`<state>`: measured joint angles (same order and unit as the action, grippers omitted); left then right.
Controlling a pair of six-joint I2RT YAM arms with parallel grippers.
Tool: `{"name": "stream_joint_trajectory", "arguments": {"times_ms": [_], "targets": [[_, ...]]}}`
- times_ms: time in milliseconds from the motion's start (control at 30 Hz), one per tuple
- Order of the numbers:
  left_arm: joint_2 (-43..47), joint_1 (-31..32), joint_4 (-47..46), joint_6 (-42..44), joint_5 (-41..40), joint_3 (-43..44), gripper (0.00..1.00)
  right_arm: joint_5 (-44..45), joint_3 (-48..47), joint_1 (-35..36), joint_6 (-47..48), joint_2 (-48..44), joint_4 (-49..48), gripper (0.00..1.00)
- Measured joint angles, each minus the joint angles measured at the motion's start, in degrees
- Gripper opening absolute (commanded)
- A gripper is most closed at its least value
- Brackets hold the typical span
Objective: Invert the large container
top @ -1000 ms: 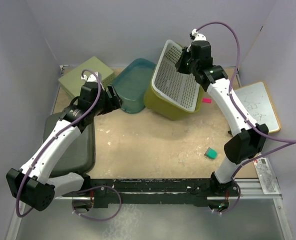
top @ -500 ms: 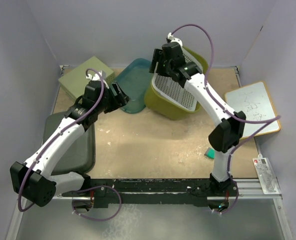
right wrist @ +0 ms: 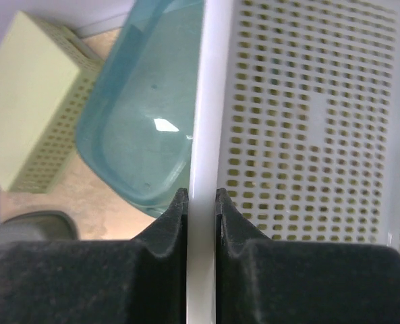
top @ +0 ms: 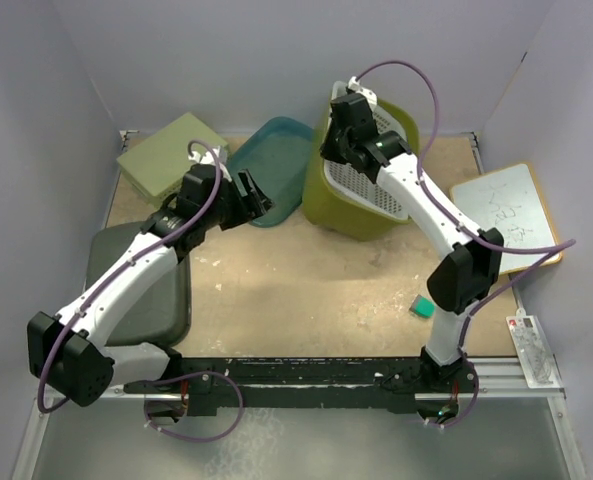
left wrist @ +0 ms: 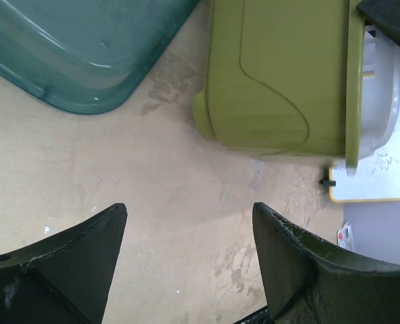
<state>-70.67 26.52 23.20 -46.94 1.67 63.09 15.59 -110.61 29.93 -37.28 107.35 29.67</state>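
The left gripper grabs only the large container's rim (top: pixel 322 171) beside the teal tray next, which leaves the white basket (top: pixel 378 187) free to lift out.
The large container (top: pixel 326 195) is glossy olive-green and stands at the back centre, open side up; its side wall shows in the left wrist view (left wrist: pixel 274 74). A white perforated basket (top: pixel 378 187) sits tilted inside it. My right gripper (top: pixel 334 148) is shut on the basket's white rim, which runs between my fingers (right wrist: pixel 202 196); the basket's perforated base (right wrist: pixel 314 121) fills the right of that view. My left gripper (top: pixel 257 200) is open and empty (left wrist: pixel 189 209), above bare table, a short way left of the container.
A teal tray (top: pixel 276 165) lies left of the container. A pale-green perforated box (top: pixel 166 155) sits at the back left and a dark grey bin (top: pixel 146 300) at the left. A whiteboard (top: pixel 506 215) and a small teal block (top: pixel 423 306) lie at the right.
My right gripper has swung left to the basket's left rim, and the basket now sits deeper in the olive container. My left gripper has moved right, toward the container.
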Motion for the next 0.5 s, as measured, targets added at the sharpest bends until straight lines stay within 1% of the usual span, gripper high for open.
{"name": "stream_joint_trajectory", "arguments": {"times_ms": [100,333,500], "targets": [[-1.51,2.36,-1.14,0.0,0.59,0.0,0.73,0.5,1.81,-0.11,0.0,-2.12,1.22,0.0],[-5.49,6.47,-3.96,-0.66,1.4,0.13,0.73,-0.33,11.89,-0.26,2.14,-8.83,-3.82,0.0],[-8.92,9.01,-9.57,-3.8,2.99,2.21,0.72,-0.81,18.84,-0.26,2.69,-14.6,-5.62,0.0]]}}
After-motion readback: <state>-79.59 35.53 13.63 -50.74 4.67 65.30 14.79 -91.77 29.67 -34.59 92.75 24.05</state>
